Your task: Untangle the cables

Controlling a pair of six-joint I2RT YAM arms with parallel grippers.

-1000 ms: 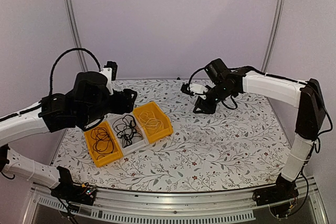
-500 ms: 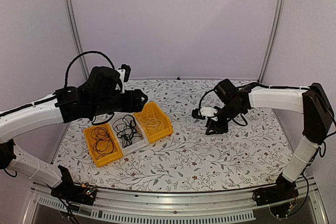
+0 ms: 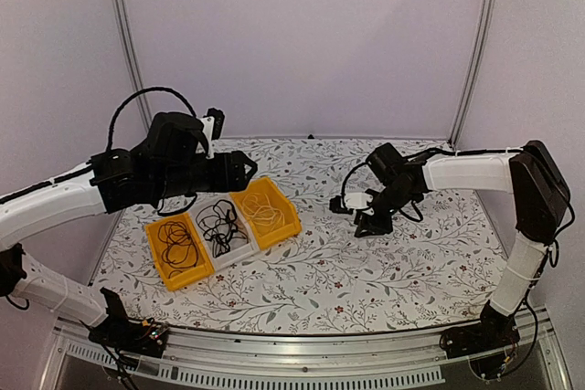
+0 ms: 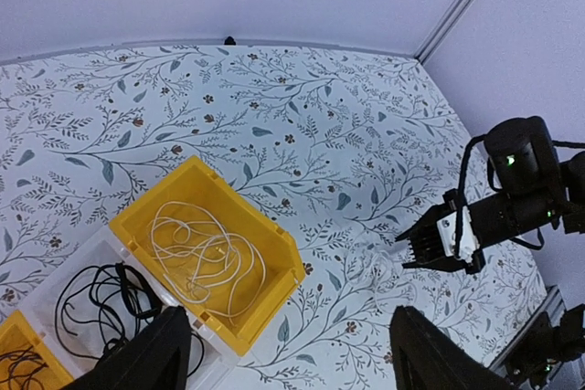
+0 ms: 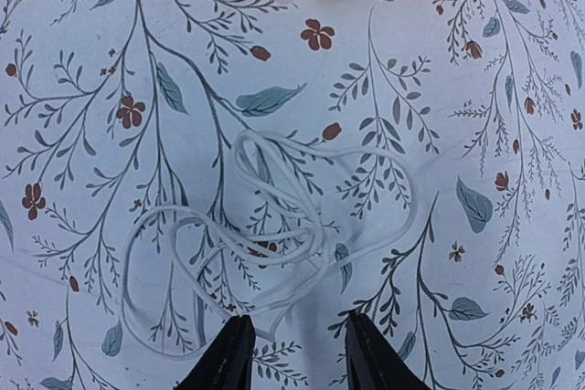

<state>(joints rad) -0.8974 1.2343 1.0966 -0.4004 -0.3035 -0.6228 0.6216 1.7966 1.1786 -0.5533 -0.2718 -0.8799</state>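
The robot's right gripper should next take the pale cable by its bent near edge, so that it can lift the cable off the table and carry it over to the yellow bin that already has pale cable in it.
A pale cable lies in loose loops on the floral tablecloth; it shows faintly in the left wrist view. My right gripper is open just above it, with the near edge of a loop between the fingertips; in the top view it is low over the table. Another cream cable lies in the right yellow bin. Black cables fill the white middle bin, and one black cable lies in the left yellow bin. My left gripper is open and empty, high above the bins.
The three bins stand in a row at the table's left. The right gripper also shows in the left wrist view. Bare floral cloth spans the middle and front. Walls close the back and sides.
My right gripper has come down from mid-air to just over the pale cable on the table. My left arm has shifted slightly right above the bins, then held nearly still.
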